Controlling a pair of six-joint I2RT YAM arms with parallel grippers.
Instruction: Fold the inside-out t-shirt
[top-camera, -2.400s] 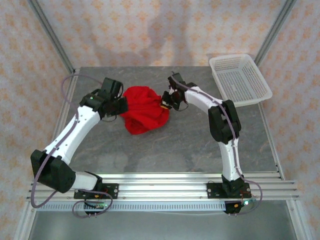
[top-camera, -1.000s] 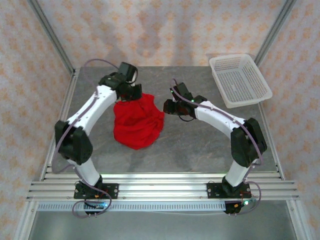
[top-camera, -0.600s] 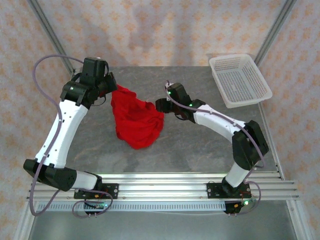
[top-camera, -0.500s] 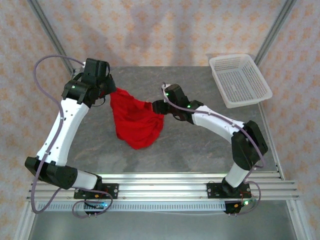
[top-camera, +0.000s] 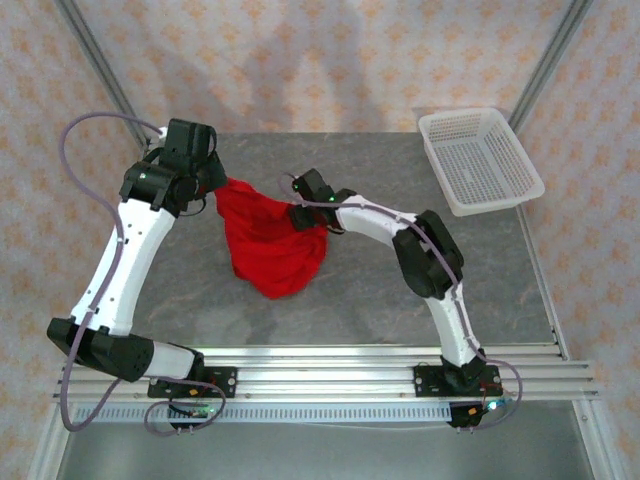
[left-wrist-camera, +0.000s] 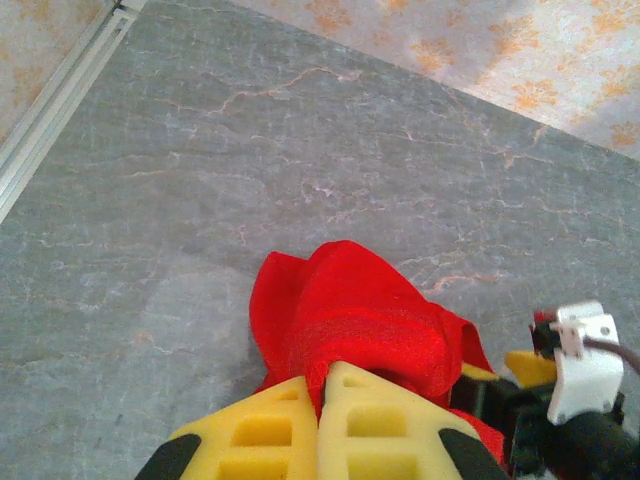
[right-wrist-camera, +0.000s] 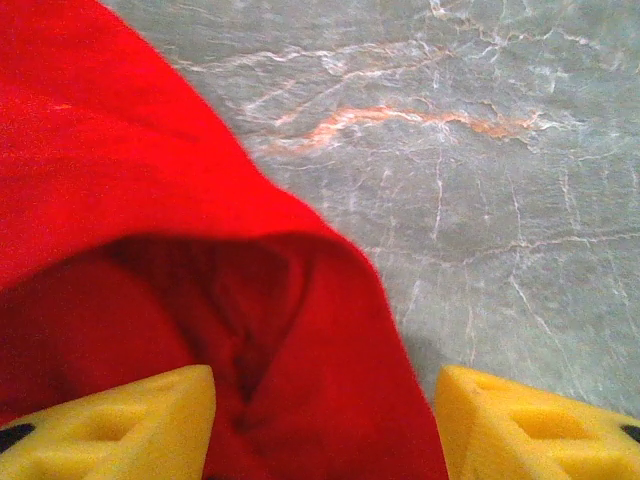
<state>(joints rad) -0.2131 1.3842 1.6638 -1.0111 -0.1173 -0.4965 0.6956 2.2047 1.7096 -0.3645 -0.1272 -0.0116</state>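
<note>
My left gripper is holding the corner of the t-shirt. My right gripper will next pinch the t-shirt's edge (right-wrist-camera: 335, 405), opposite that corner, to stretch the t-shirt open for folding.
The inside-out t-shirt (top-camera: 270, 245) is a crumpled bright red heap in the middle of the grey table. My left gripper (top-camera: 216, 188) is shut on its upper left corner and holds that corner raised. In the left wrist view, the yellow fingers (left-wrist-camera: 260, 430) pinch a fold of the t-shirt (left-wrist-camera: 350, 320). My right gripper (top-camera: 298, 207) is at the heap's upper right edge. Its jaws stand open, and the right wrist view shows red fabric (right-wrist-camera: 150, 200) lying between the yellow pads (right-wrist-camera: 530, 430) without being pinched.
A white mesh basket (top-camera: 480, 160) sits at the table's back right corner. Bare grey tabletop (top-camera: 400, 290) lies in front of the shirt and to its right. Metal frame posts rise at both back corners.
My left gripper has pulled the shirt's corner up and to the back left. My right gripper has slid left up against the shirt and opened wider.
</note>
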